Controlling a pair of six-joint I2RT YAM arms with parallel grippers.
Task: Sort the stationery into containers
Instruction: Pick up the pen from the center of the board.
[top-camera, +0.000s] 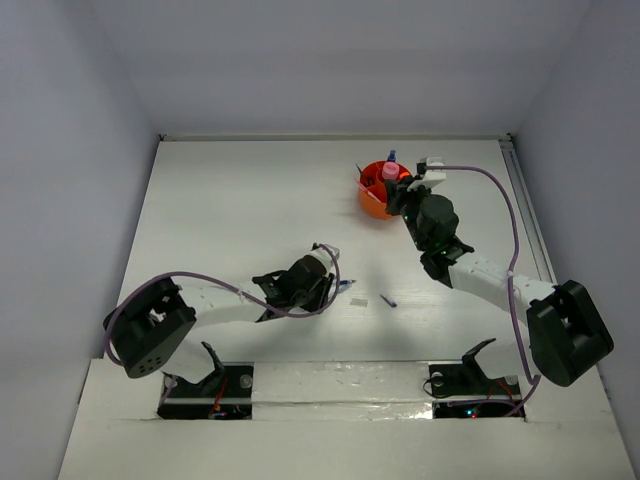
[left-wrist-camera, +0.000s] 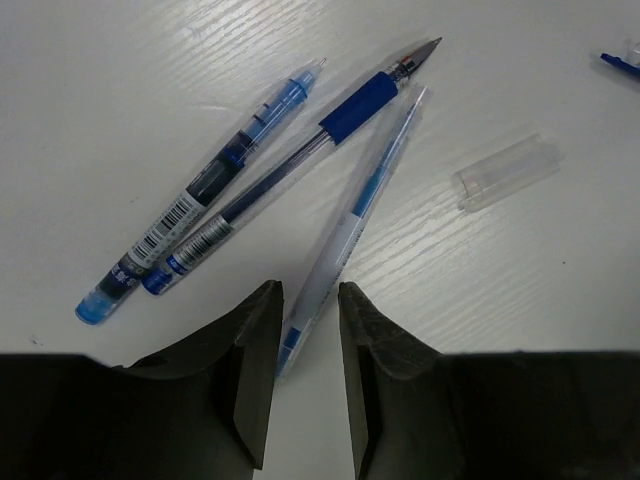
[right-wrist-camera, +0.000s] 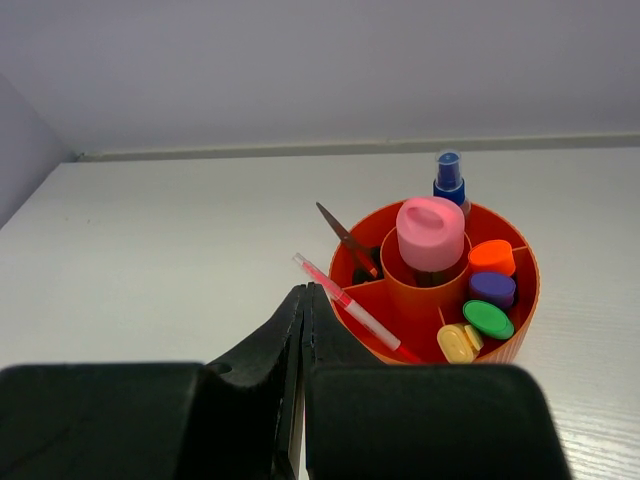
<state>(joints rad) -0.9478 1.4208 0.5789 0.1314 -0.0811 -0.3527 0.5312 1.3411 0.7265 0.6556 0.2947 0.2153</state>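
Note:
The thin white-blue pen (left-wrist-camera: 314, 293) would stay on the tabletop if I lifted my left gripper now, because the gripper's fingers are open on either side of it.
Three blue pens lie on the white table in the left wrist view: a clear one (left-wrist-camera: 210, 190), one with a blue grip (left-wrist-camera: 355, 110), and a thin white-blue one (left-wrist-camera: 360, 200). My left gripper (left-wrist-camera: 308, 295) is open, its jaws on either side of the thin pen's near end. It also shows in the top view (top-camera: 325, 285). The orange tub (right-wrist-camera: 500, 350) holds a pink tube (right-wrist-camera: 430, 232), a blue-capped bottle (right-wrist-camera: 448, 178), scissors (right-wrist-camera: 345, 240), a red pen (right-wrist-camera: 350, 300) and several highlighters (right-wrist-camera: 487, 318). My right gripper (right-wrist-camera: 303, 290) is shut and empty, at the tub's right side.
A clear pen cap (left-wrist-camera: 505, 170) lies to the right of the pens. A small blue piece (left-wrist-camera: 620, 65) lies farther right. The tub (top-camera: 375, 205) stands at the back right of the table, near the right gripper (top-camera: 405, 195). Grey walls enclose the table.

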